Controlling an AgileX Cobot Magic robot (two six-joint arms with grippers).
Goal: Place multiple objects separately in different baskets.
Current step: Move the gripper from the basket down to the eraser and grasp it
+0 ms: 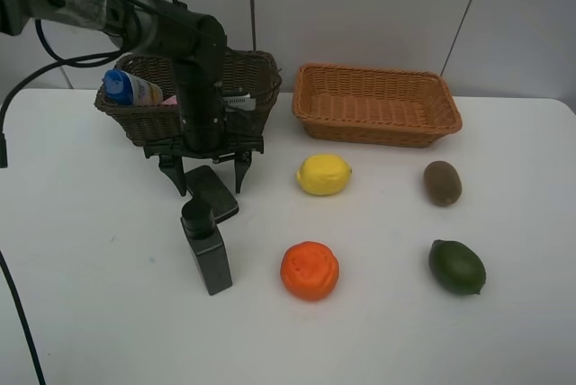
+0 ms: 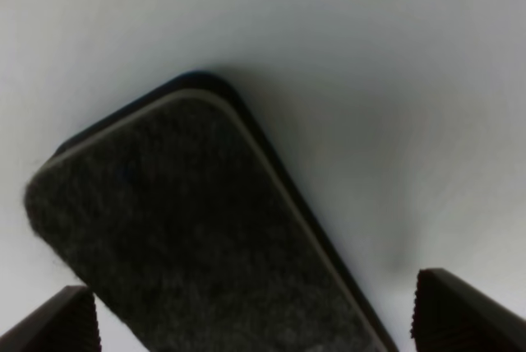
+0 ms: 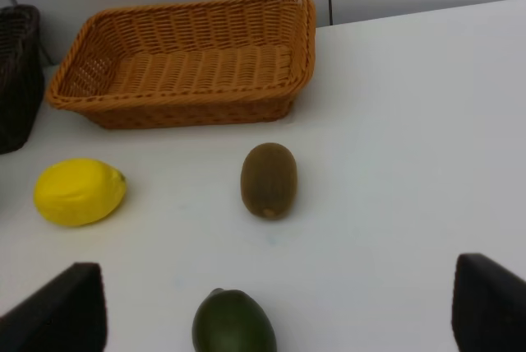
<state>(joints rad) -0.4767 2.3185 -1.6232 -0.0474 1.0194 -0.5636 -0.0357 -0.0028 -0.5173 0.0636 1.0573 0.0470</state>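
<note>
My left gripper should close now: my fingers, low over the white table beside the flat black eraser (image 1: 213, 192), would hold it.
My left gripper (image 1: 209, 179) hangs open just over the flat black eraser (image 1: 213, 192), in front of the dark brown basket (image 1: 261, 102). In the left wrist view the eraser (image 2: 189, 229) lies on the table between the spread fingertips (image 2: 57, 323), untouched. The black pump bottle (image 1: 207, 250) stands close in front of the eraser. A white bottle with a blue cap (image 1: 128, 88) and a pink tube (image 1: 166, 109) lie in the dark basket. The tan basket (image 1: 445, 115) holds nothing. My right gripper (image 3: 275, 309) is open, above the table near the dark green fruit (image 3: 234, 323).
Loose on the white table are a lemon (image 1: 323, 174), an orange (image 1: 310, 270), a kiwi (image 1: 442, 182) and the dark green fruit (image 1: 457, 266). The right wrist view shows the lemon (image 3: 80, 192), kiwi (image 3: 268, 179) and tan basket (image 3: 82, 64).
</note>
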